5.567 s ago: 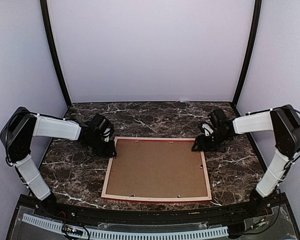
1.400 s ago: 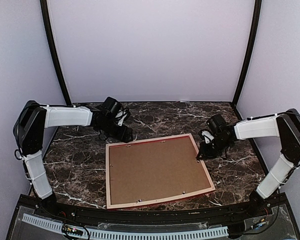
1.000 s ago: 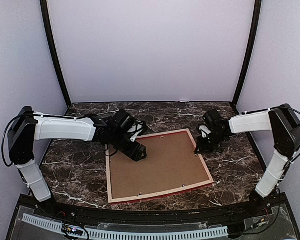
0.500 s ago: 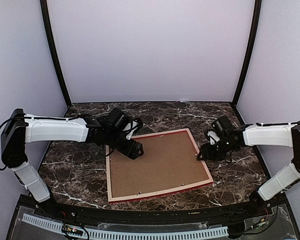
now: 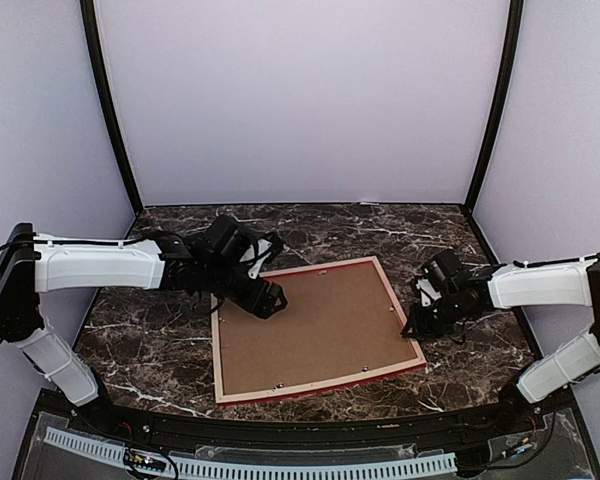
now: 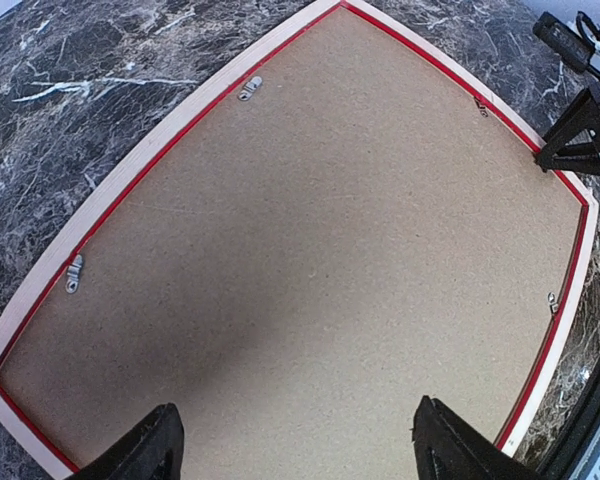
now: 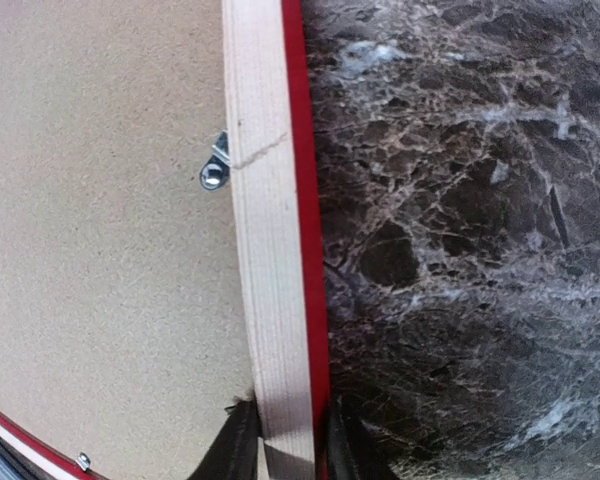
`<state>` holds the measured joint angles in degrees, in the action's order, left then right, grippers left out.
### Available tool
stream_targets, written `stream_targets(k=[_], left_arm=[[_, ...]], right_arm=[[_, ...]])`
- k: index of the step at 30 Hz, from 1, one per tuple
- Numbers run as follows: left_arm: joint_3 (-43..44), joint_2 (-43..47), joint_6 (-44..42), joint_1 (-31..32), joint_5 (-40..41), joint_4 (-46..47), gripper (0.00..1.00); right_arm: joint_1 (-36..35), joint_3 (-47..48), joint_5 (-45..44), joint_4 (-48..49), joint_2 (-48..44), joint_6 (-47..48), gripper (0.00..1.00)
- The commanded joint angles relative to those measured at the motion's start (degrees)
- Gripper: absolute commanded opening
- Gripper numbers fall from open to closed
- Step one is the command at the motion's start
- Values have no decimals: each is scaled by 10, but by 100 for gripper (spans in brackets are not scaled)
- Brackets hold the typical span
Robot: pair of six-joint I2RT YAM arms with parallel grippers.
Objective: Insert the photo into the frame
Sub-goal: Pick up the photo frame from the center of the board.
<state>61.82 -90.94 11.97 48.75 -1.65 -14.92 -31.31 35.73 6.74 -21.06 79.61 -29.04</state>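
Note:
The robot's left gripper will grab the frame (image 5: 217, 350) by its near wooden bar (image 5: 270, 390), so the backing board and clips stay free to hold the photo in.
The frame (image 5: 217, 350) lies face down on the marble table, turned a little counter-clockwise, its pale wood rear edges up. A brown backing board (image 5: 320, 325) fills it. The photo is hidden. My left gripper (image 5: 268, 298) hovers open over the board's far-left part; in the left wrist view its gripper (image 6: 295, 410) has only bare board (image 6: 310, 250) between the fingers. My right gripper (image 5: 412, 325) is at the frame's right rail. In the right wrist view this gripper (image 7: 290, 445) is shut across the pale and red rail (image 7: 265, 230).
Small metal turn clips (image 6: 248, 88) hold the board along the rails, one (image 7: 216, 170) just ahead of the right fingers. Dark marble table (image 5: 150, 330) surrounds the frame. Pale walls and black corner posts (image 5: 110, 110) close in the back and sides.
The frame has been turned counter-clockwise. The left arm swung in over the board. The right gripper slid nearer along the right rail and closed on it.

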Motion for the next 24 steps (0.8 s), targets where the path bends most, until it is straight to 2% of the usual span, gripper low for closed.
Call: stream_targets(k=[1,7,14,24], left_arm=[[-13,18,-16,20,-14,21,82],[3,0,-65,83,5,35,82],[50,-42,-150,194,87,14,84],[73,-96,-254,277,236,-8,85]], right_arm=[[-8,11,-36,-18,12,-12,16],[-8,72,-25,-59,17,-23,0],[-6,165,11,-132,19,-14,0],[-2,240,58,-215,28,7,0]])
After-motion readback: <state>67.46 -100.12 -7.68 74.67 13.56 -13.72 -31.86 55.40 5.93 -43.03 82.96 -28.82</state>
